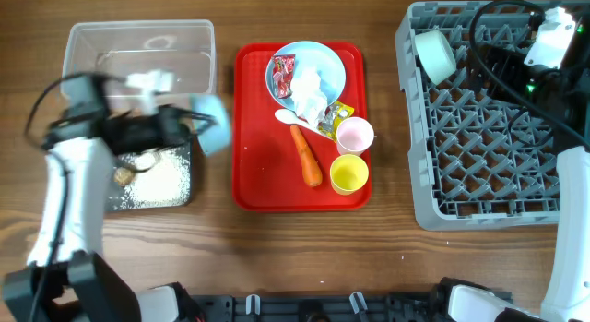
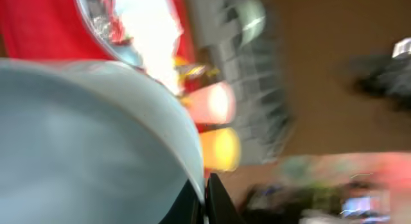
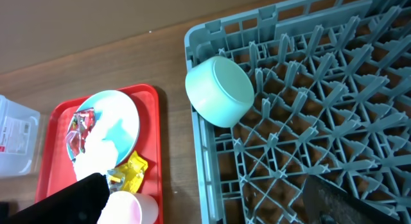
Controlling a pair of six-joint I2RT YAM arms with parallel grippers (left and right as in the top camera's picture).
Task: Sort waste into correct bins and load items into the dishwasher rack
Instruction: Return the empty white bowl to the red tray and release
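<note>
The light blue bowl hangs sideways short of the red tray's bottom, so it's too early to let go of it. My left gripper should keep hold of it, move it across over the tray and lower it about 12 cm first, then release it.
My left gripper (image 1: pixel 189 124) is shut on the rim of a light blue bowl (image 1: pixel 212 122), held beyond and to the right of the black tray (image 1: pixel 152 202) of rice (image 1: pixel 161 179) with a brown lump (image 1: pixel 121 174); the blurred left wrist view shows the jaws (image 2: pixel 205 198) pinching the bowl (image 2: pixel 83 140). My right gripper (image 3: pixel 205 192) is open and empty over the grey rack (image 1: pixel 489 165), near a second bowl (image 3: pixel 221 89) lying in its far left corner. The red tray (image 1: pixel 253 188) holds the plate (image 1: pixel 323 64), tissue (image 1: pixel 309 91), wrappers (image 1: pixel 283 73), spoon (image 1: pixel 286 116), carrot (image 1: pixel 306 156), pink cup (image 1: pixel 355 135) and yellow cup (image 1: pixel 349 173).
The clear tub (image 1: pixel 138 50) stands behind the black tray at the far left. Bare wood lies between the red tray and the rack. Cables run over the rack's far right corner.
</note>
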